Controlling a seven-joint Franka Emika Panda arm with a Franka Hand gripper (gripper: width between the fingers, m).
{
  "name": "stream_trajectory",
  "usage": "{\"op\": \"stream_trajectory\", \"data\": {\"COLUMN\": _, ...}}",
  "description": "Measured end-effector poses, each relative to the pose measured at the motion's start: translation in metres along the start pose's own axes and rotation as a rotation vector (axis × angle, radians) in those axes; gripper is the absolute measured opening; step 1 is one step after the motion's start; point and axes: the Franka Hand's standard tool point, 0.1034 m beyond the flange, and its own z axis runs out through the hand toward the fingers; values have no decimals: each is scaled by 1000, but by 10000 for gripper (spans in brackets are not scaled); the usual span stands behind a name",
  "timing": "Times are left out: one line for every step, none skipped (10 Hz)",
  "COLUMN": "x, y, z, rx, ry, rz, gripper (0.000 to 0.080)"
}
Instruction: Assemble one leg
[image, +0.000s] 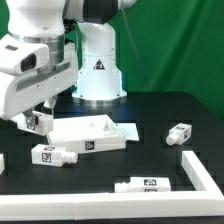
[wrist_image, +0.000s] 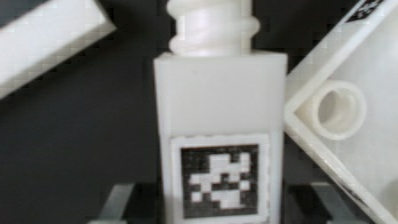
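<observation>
The held leg's lower edge hangs above the black tabletop and the leg would fall if I opened now, so my gripper should keep holding it, lower it about 7 cm and move it about 9 cm across, away from the flat white panel, before letting go.
My gripper (image: 36, 122) is shut on a leg (image: 40, 123), a short white peg with a square tag, beside the corner of the flat white panel (image: 90, 135) on the exterior view's left. In the wrist view the leg (wrist_image: 217, 100) fills the middle between my gripper (wrist_image: 222, 206), with its threaded end pointing away from me and its tag near the fingers (wrist_image: 135, 200). The panel's round corner socket (wrist_image: 331, 106) lies close beside the leg. Three more legs lie on the table: one in front of the panel (image: 52, 156), one on the exterior view's right (image: 180, 132) and one at the front (image: 140, 185).
A white L-shaped rail (image: 203, 172) runs along the front and the exterior view's right of the black table. The robot base (image: 98, 70) stands behind the panel. Another white part (wrist_image: 45, 50) shows at the edge of the wrist view.
</observation>
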Motion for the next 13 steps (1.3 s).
{"op": "stream_trajectory", "data": {"x": 2, "y": 1, "z": -1, "rx": -2, "ry": 2, "rz": -1, "gripper": 284}}
{"op": "stream_trajectory", "data": {"x": 2, "y": 1, "z": 0, "rx": -1, "ry": 2, "rz": -1, "gripper": 284}}
{"op": "stream_trajectory", "data": {"x": 2, "y": 0, "z": 0, "rx": -1, "ry": 2, "rz": -1, "gripper": 284}}
{"op": "stream_trajectory", "data": {"x": 0, "y": 1, "z": 1, "rx": 0, "ry": 1, "rz": 2, "gripper": 284}}
{"op": "stream_trajectory", "data": {"x": -13, "y": 5, "z": 5, "rx": -22, "ry": 11, "rz": 39, "gripper": 284}}
{"op": "stream_trajectory", "data": {"x": -34, "y": 6, "z": 14, "rx": -33, "ry": 10, "rz": 109, "gripper": 284}}
{"op": "stream_trajectory", "data": {"x": -49, "y": 5, "z": 23, "rx": -17, "ry": -3, "rz": 179, "gripper": 284}}
{"op": "stream_trajectory", "data": {"x": -62, "y": 3, "z": 36, "rx": 10, "ry": -21, "rz": 221, "gripper": 284}}
{"op": "stream_trajectory", "data": {"x": -68, "y": 3, "z": 47, "rx": 14, "ry": -19, "rz": 224, "gripper": 284}}
{"op": "stream_trajectory", "data": {"x": -72, "y": 2, "z": 58, "rx": 13, "ry": -12, "rz": 219, "gripper": 284}}
{"op": "stream_trajectory", "data": {"x": -76, "y": 1, "z": 67, "rx": 10, "ry": -3, "rz": 202, "gripper": 284}}
{"op": "stream_trajectory", "data": {"x": -80, "y": 0, "z": 74, "rx": 20, "ry": -6, "rz": 202, "gripper": 284}}
{"op": "stream_trajectory", "data": {"x": -81, "y": -3, "z": 81, "rx": 31, "ry": -13, "rz": 203, "gripper": 284}}
